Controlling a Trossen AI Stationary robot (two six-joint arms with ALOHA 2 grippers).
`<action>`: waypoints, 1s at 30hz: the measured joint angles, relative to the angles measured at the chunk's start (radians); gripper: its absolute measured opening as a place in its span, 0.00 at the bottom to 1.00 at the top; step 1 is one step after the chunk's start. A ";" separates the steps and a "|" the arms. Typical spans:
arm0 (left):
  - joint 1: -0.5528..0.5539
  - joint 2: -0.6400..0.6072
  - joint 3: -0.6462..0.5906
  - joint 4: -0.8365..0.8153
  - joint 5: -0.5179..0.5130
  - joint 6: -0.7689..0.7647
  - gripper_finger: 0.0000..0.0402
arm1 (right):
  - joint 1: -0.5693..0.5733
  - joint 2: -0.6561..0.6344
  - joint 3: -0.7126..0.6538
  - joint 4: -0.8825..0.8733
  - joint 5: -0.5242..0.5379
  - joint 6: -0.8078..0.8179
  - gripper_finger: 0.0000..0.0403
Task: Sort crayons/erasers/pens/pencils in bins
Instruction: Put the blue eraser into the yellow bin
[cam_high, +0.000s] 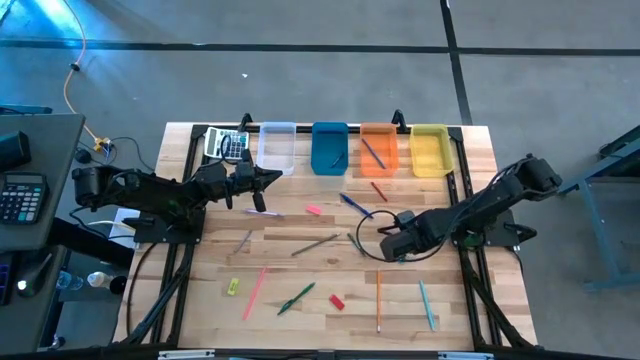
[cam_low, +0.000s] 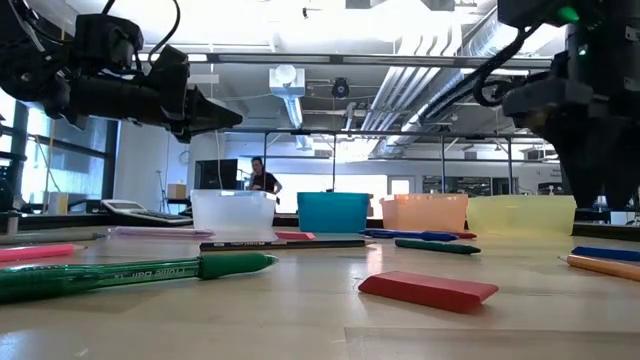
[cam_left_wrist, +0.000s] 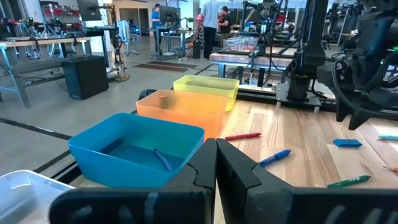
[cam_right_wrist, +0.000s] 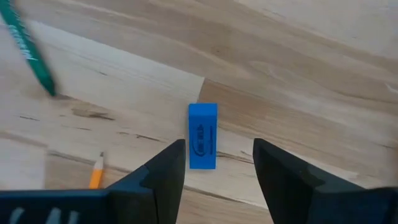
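Observation:
My right gripper is to grab the blue eraser next by its long sides (cam_right_wrist: 203, 144) beside the printed logo, and the eraser is to be sorted into the yellow bin.
My right gripper (cam_right_wrist: 217, 162) is open and points down at a blue eraser (cam_right_wrist: 203, 135), which lies flat on the wood just ahead of the gap between its fingers, untouched. In the high view this gripper (cam_high: 390, 245) is right of the table's middle. My left gripper (cam_high: 270, 180) is shut and empty, raised in front of the clear bin (cam_high: 277, 146). The blue bin (cam_high: 329, 147), orange bin (cam_high: 378, 148) and yellow bin (cam_high: 430, 150) stand in a row along the far edge. A pink eraser (cam_high: 314, 210), a red eraser (cam_low: 428, 287) and a yellow eraser (cam_high: 233, 287) lie on the table.
A calculator (cam_high: 226, 143) lies left of the clear bin. Loose sticks lie about: a green pen (cam_high: 296, 298), a pink stick (cam_high: 255, 292), an orange pencil (cam_high: 378, 300), a teal stick (cam_high: 427, 305), grey pencils (cam_high: 315, 245) and a blue pen (cam_high: 355, 205).

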 joint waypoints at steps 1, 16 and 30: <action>0.000 0.000 0.000 0.000 0.000 0.000 0.00 | 0.003 0.012 0.000 0.001 -0.004 0.007 0.45; 0.000 0.000 0.000 -0.004 0.000 0.000 0.00 | 0.009 0.151 0.000 0.110 -0.041 0.036 0.45; 0.000 0.000 0.000 -0.003 0.000 0.000 0.00 | 0.009 0.189 0.003 0.118 -0.028 -0.009 0.34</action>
